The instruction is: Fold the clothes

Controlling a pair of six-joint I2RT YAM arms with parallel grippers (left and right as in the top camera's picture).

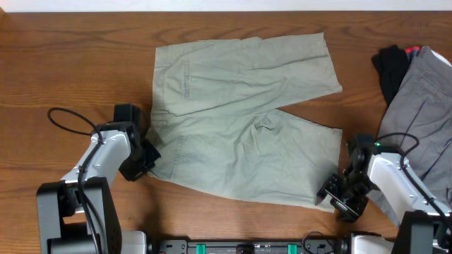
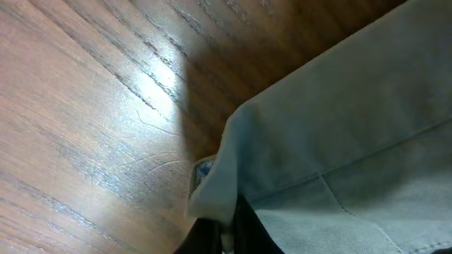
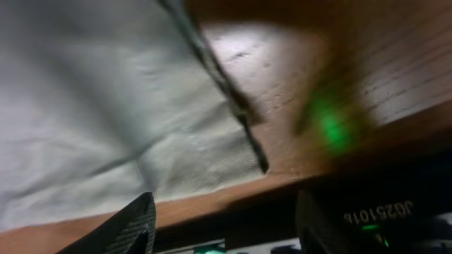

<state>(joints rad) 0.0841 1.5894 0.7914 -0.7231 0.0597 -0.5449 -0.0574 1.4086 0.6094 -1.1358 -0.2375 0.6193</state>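
I will next grab the shorts [image 1: 240, 134] by the near leg's hem corner [image 1: 328, 205] with my right gripper. Then I can fold the near leg over the other.
The pale khaki-green shorts [image 1: 240, 134] lie flat on the wooden table, waistband to the left, two legs pointing right. My left gripper [image 1: 146, 159] is at the near waistband corner and is shut on that corner of the shorts [image 2: 222, 180], which stands pinched between the black fingers [image 2: 226, 236]. My right gripper [image 1: 337, 194] sits at the near leg's hem corner. In the right wrist view its fingers [image 3: 226, 226] are spread wide apart, with the hem of the shorts [image 3: 176, 162] lying just beyond them, not held.
A grey garment [image 1: 424, 106] and a small black cloth [image 1: 390, 67] lie at the right edge of the table. The table's front edge [image 3: 233, 189] runs close under the right gripper. A black cable [image 1: 70, 120] loops by the left arm.
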